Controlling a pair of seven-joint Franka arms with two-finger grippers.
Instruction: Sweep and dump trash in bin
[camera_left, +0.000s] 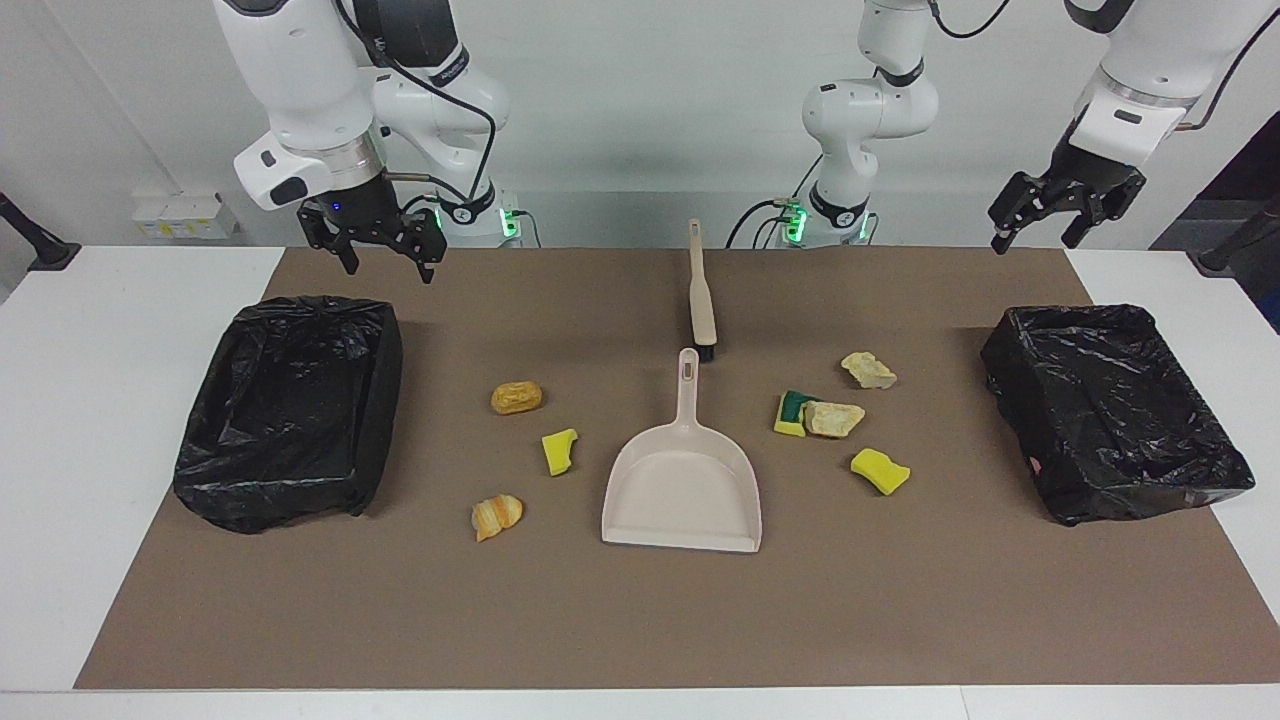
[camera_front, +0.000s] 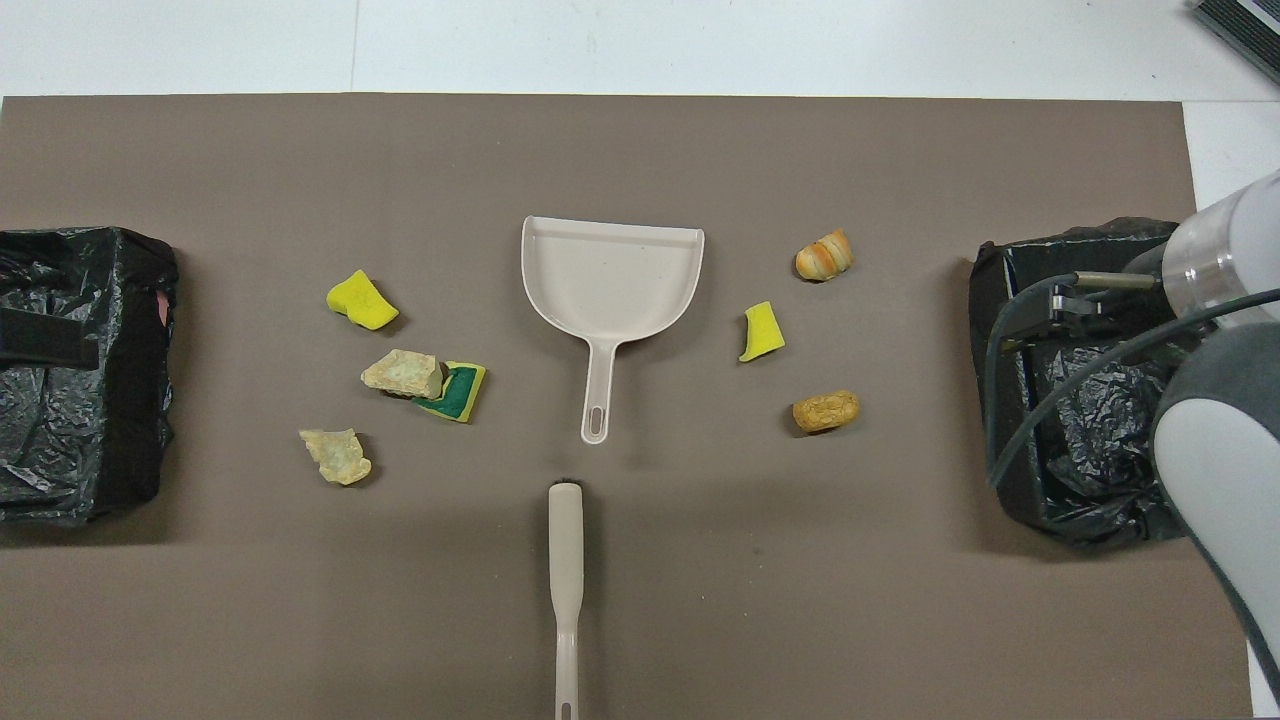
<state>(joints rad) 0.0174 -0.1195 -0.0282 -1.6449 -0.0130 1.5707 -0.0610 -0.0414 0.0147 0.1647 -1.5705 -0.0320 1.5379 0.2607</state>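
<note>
My right gripper should take hold of the dustpan by its narrow handle next, because the flat pan of the dustpan is far wider than my fingers.
The trash lies in two loose groups on the brown mat. Toward the right arm's end are an orange-brown lump, a yellow sponge bit and a striped bread-like lump. Toward the left arm's end are two tan chunks, a green-backed sponge and a yellow sponge. A black-lined bin stands at the right arm's end, and another bin stands at the left arm's end. My right gripper hangs open and empty, raised near its bin. My left gripper hangs open and empty, raised near its own.
A beige dustpan lies mid-mat, its handle pointing toward the robots. A beige brush lies in line with it, nearer to the robots. White table borders the mat. In the overhead view the right arm covers part of its bin.
</note>
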